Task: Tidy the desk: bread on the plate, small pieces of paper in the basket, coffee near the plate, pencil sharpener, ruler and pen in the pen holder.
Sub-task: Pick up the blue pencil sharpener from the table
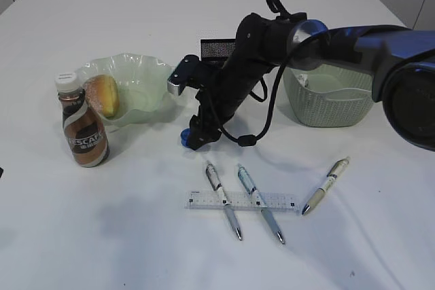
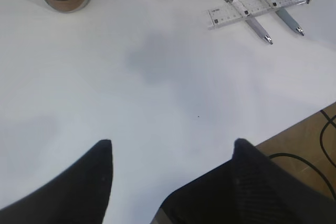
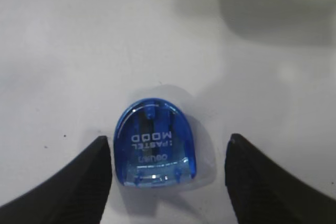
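Observation:
I need to grab the blue pencil sharpener (image 1: 183, 136) by its sides with my right gripper, so that it can go to the pen holder.
A blue pencil sharpener (image 3: 155, 142) lies flat on the white table between the fingers of my right gripper (image 3: 168, 146), which is open, with a gap on both sides. From outside, that gripper (image 1: 195, 140) points down at the sharpener (image 1: 183, 136) in the table's middle. Two pens (image 1: 223, 200) (image 1: 260, 203) lie across the clear ruler (image 1: 241, 200), and a third pen (image 1: 326, 185) is to their right. Bread (image 1: 102, 94) rests in the green glass plate (image 1: 146, 76), with the coffee bottle (image 1: 83, 123) in front. My left gripper (image 2: 173, 148) hangs open over bare table. No paper pieces show.
A pale green woven basket (image 1: 333, 103) stands at the right behind my right arm. A black mesh holder (image 1: 217, 49) shows partly behind that arm. In the left wrist view the table's front edge (image 2: 294, 124) and a floor cable are close by.

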Available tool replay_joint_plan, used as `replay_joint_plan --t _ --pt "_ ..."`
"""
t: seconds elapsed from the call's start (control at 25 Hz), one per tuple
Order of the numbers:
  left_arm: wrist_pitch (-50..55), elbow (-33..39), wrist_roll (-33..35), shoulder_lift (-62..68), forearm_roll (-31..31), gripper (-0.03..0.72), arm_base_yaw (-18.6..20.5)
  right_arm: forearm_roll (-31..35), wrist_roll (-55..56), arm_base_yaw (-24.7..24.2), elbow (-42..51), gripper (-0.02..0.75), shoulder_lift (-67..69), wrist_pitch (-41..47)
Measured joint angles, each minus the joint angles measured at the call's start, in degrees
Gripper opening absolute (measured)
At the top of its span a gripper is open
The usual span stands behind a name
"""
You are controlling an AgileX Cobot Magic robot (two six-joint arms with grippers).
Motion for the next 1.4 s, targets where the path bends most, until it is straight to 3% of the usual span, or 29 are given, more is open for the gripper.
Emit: replay_joint_plan --t 0.52,0.68,0.76,0.88,1.4 --pt "0.1 0.0 0.0 0.0 1.31 0.499 0.0 -0.09 -0.45 0.0 0.0 0.529 0.0 0.0" --pt "0.1 0.0 0.0 0.0 1.31 0.499 0.0 -0.22 -0.5 0.0 0.0 0.493 0.0 0.0" --pt "0.1 0.0 0.0 0.0 1.31 0.499 0.0 -0.58 -0.6 0.0 0.0 0.4 0.0 0.0" --pt "0.1 0.0 0.0 0.0 1.31 0.499 0.0 -0.67 -0.71 0.0 0.0 0.361 0.0 0.0" --pt "0.1 0.0 0.0 0.0 1.31 0.499 0.0 -0.67 -0.71 0.0 0.0 0.344 0.0 0.0"
